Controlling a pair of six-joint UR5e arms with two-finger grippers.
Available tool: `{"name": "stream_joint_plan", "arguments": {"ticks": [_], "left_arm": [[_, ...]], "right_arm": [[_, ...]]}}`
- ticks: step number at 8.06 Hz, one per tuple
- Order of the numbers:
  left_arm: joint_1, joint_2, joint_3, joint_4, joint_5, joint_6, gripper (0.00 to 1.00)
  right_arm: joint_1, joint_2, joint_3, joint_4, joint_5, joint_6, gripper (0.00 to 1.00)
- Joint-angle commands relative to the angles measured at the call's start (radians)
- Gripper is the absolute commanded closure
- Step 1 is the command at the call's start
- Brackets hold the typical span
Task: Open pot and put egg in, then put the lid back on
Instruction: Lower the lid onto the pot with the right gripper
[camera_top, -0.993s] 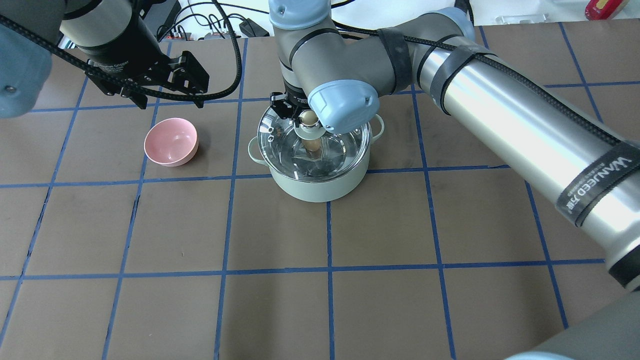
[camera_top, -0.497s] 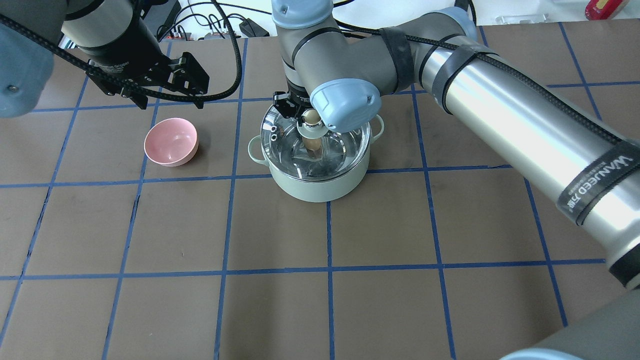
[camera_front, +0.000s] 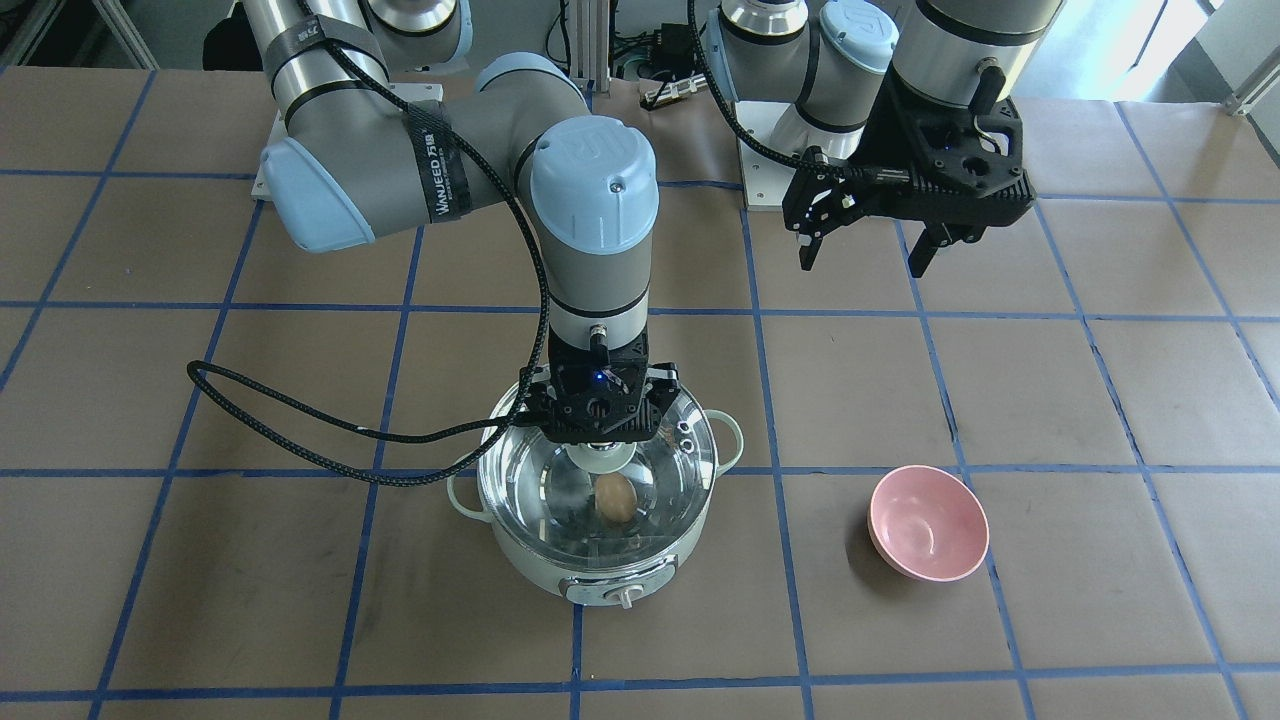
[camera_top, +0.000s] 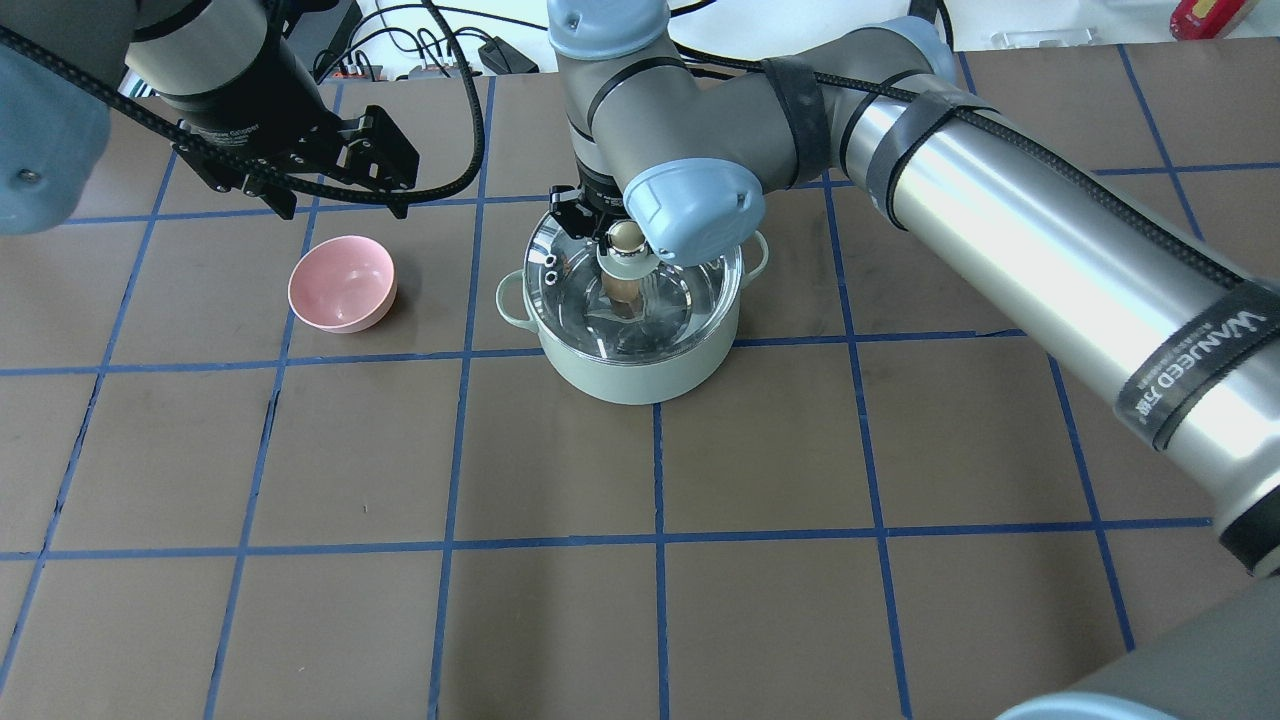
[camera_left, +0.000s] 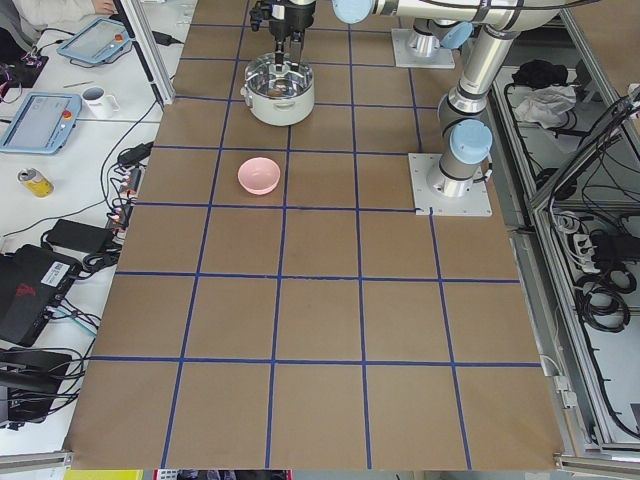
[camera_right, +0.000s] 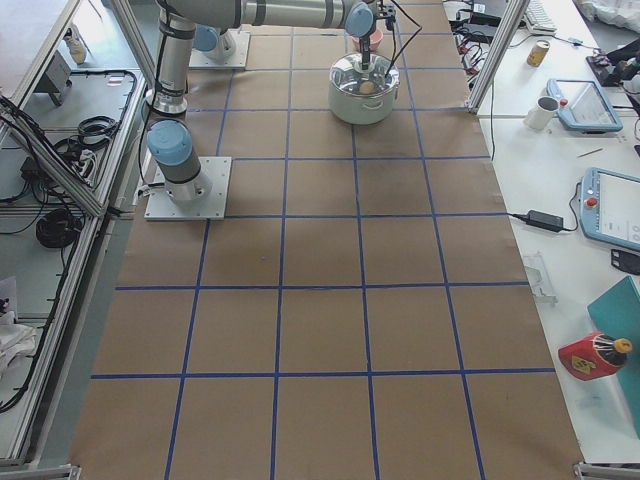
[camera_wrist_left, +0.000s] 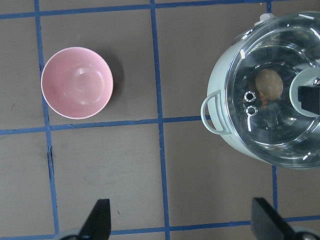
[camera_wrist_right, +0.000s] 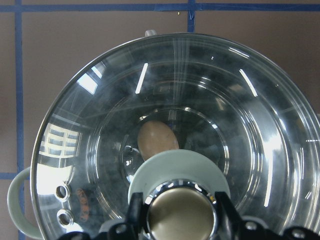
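Note:
My right gripper releases the lid next, since the glass lid's front edge lies flush on the pot's rim and the lid would stay seated.
The mint-green pot (camera_top: 640, 382) stands mid-table, its knob (camera_front: 627, 598) facing away from me. The tan egg (camera_front: 615, 497) lies inside on the steel bottom; it also shows through the glass in the right wrist view (camera_wrist_right: 157, 140). The clear glass lid (camera_top: 570, 275) sits over the pot's mouth; I cannot tell if it rests on the rim. My right gripper (camera_wrist_right: 180, 215) is shut on the lid's beige knob (camera_top: 627, 237). My left gripper (camera_top: 340, 195) is open and empty, raised behind the pink bowl.
A pink bowl (camera_top: 342, 283) stands empty on the table to the pot's left, also in the left wrist view (camera_wrist_left: 76, 82). The right arm's black cable (camera_front: 300, 420) loops over the table beside the pot. Brown paper with blue tape lines covers the table.
My right gripper has shifted the lid slightly to the right over the pot. The left arm, the bowl and the pot have not moved.

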Motion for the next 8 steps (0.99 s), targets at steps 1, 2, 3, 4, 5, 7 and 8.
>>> {"name": "stream_joint_plan", "arguments": {"ticks": [1,2,3,4,5,7,8], "left_arm": [[0.0,-0.002,0.0,0.0,0.001,0.001,0.0],[0.0,-0.002,0.0,0.0,0.001,-0.001,0.0],[0.0,-0.002,0.0,0.0,0.001,-0.004,0.0],[0.0,-0.002,0.0,0.001,0.001,-0.004,0.0],[0.0,-0.002,0.0,0.001,-0.001,-0.004,0.0],[0.0,-0.004,0.0,0.001,0.001,-0.004,0.0],[0.0,-0.004,0.0,0.003,0.001,-0.005,0.0]], "right_arm": [[0.0,0.002,0.003,0.0,0.002,0.0,1.0],[0.0,0.002,0.003,0.0,0.004,0.0,1.0],[0.0,0.002,0.003,0.0,0.001,0.0,1.0],[-0.002,0.002,0.003,0.0,0.007,-0.003,1.0],[-0.002,0.002,0.003,-0.002,0.011,-0.014,1.0],[-0.002,0.002,0.004,-0.002,0.013,-0.014,1.0],[-0.005,0.002,0.006,-0.002,0.01,-0.016,0.84]]}}
